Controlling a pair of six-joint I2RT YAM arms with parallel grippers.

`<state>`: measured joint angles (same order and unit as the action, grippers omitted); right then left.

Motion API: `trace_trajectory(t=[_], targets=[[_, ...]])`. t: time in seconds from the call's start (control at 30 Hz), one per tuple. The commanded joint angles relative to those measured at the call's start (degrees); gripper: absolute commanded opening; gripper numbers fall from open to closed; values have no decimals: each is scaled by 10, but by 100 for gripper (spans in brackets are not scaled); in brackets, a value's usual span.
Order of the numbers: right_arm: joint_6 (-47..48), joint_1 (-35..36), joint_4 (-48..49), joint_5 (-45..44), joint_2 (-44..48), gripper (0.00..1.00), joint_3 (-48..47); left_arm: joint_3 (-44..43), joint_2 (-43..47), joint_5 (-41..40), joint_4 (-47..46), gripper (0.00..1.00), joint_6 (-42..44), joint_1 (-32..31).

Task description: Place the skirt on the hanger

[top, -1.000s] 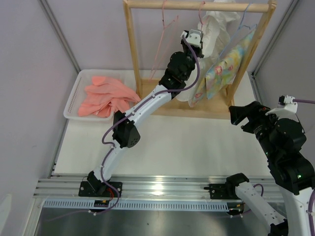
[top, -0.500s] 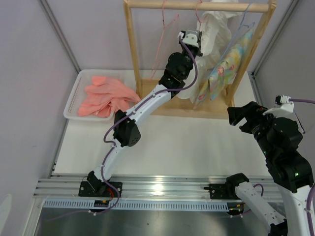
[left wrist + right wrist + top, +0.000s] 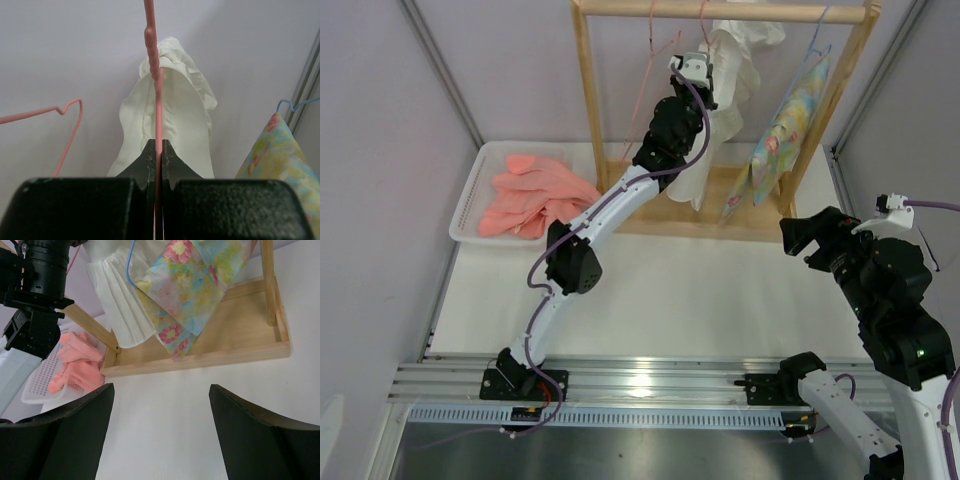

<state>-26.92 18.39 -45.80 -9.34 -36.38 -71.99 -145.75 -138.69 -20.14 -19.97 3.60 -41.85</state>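
Observation:
The pink hanger's hook lies across the wooden bar, so it is time for my left gripper to open now. The hanger and white skirt would hang from the bar.
The white skirt (image 3: pixel 725 95) hangs draped over the pink wire hanger (image 3: pixel 704 22), whose hook is up at the wooden rail (image 3: pixel 720 12). My left gripper (image 3: pixel 696 68) is shut on the hanger's wire just left of the skirt. In the left wrist view the pink wire (image 3: pixel 155 75) runs straight up from between the closed jaws of the left gripper (image 3: pixel 158 146), with the skirt (image 3: pixel 182 115) behind it. My right gripper (image 3: pixel 810 235) is open and empty above the table at the right; its wrist view sees the skirt's hem (image 3: pixel 120 305).
A second, empty pink hanger (image 3: pixel 650 80) hangs left of the held one. The yellow floral cloth (image 3: pixel 785 130) on a light blue hanger (image 3: pixel 815 35) hangs to the right. The wooden rack's base (image 3: pixel 720 225) sits on the table. A white basket (image 3: pixel 470 195) holds salmon-pink clothes (image 3: pixel 535 195).
My left gripper has moved left and up along the rail, carrying the hanger and skirt away from the floral cloth. The right arm has barely moved.

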Motion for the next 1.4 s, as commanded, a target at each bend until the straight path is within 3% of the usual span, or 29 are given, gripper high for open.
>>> trace_trajectory(t=[0.0,0.1,0.2,0.23,0.33,0.5,0.57,0.8,0.97,1.07,1.2,1.37], targets=[[3,-2,17,6,1,84,1,-9,45,26,12,0,-13,-4],[3,-2,19,6,1,83,0,25,71,33,19,2,12,-18],[1,-2,19,3,1,84,-1,70,111,33,11,20,18,-29],[1,-2,19,2,2,84,-2,91,121,31,5,34,19,-32],[3,-2,19,-3,1,84,-3,143,170,34,-14,48,26,-40],[7,-2,25,-15,0,87,-3,207,240,31,-1,56,20,-49],[10,-2,31,-13,0,90,0,233,282,31,16,66,12,-54],[25,-1,30,11,-29,99,-4,383,473,34,129,73,-59,-65],[20,-2,30,6,-40,99,0,632,671,9,160,73,-142,-73],[23,-1,27,-1,-55,100,2,783,794,-8,234,72,-209,-79],[33,-2,26,-8,-64,100,-1,858,928,-46,323,72,-228,-93],[23,-2,21,-10,-66,99,-7,866,973,-52,409,73,-226,-93]])
